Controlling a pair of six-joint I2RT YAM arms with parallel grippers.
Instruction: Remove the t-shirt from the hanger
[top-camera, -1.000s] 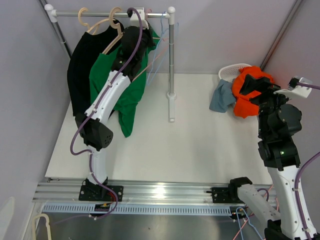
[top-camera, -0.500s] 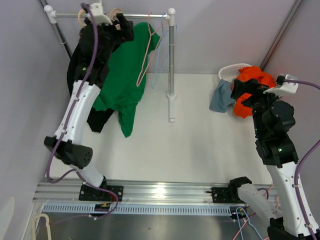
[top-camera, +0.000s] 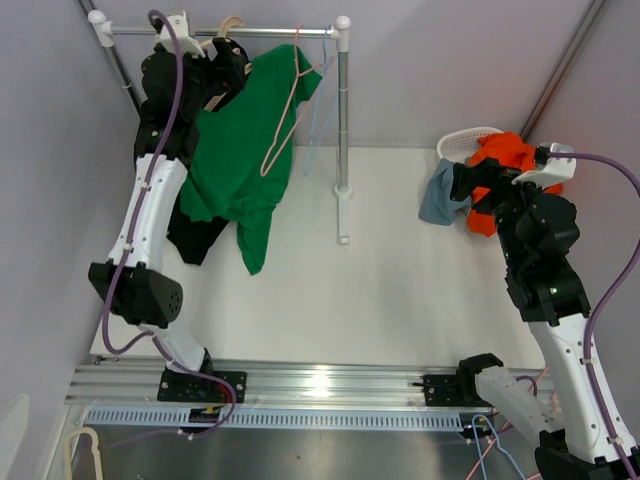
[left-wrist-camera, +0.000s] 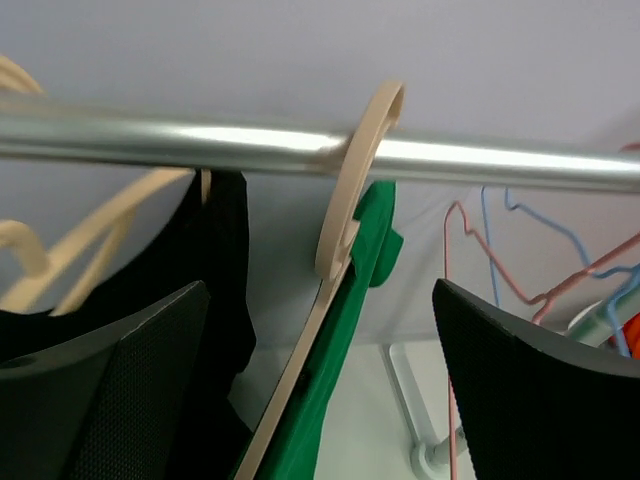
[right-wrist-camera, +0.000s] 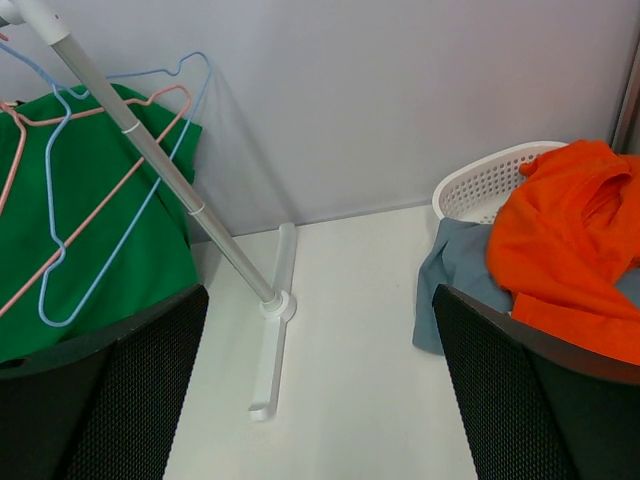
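Note:
The left gripper grabs the beige hanger at the hook's base (left-wrist-camera: 336, 251) next, so that I then remove the green t-shirt (left-wrist-camera: 345, 340) from the hanger's arms.
The green t-shirt (top-camera: 240, 160) hangs from the rail (top-camera: 270, 30) on a beige hanger whose hook (left-wrist-camera: 350, 190) sits over the bar. In the left wrist view the green t-shirt (left-wrist-camera: 345, 340) runs down along the hanger's arm. My left gripper (top-camera: 215, 70) is raised just below the rail at its left end. Its jaws are open, and the left gripper (left-wrist-camera: 320, 375) straddles the hanger arm and shirt without touching them. My right gripper (top-camera: 478, 185) stands open over the table at the right, and the right gripper (right-wrist-camera: 320, 380) has nothing between its fingers.
A black t-shirt (top-camera: 160, 130) hangs left of the green one. Pink and blue wire hangers (top-camera: 285, 110) dangle by the rack post (top-camera: 343, 120). A white basket (top-camera: 465, 145) holds an orange garment (top-camera: 500, 160), with a blue-grey cloth (top-camera: 438, 200) draped over its side.
My left gripper has opened and swung left along the rail, from the green shirt's right side to its left. The green shirt now hangs uncovered. The right arm turned slightly left.

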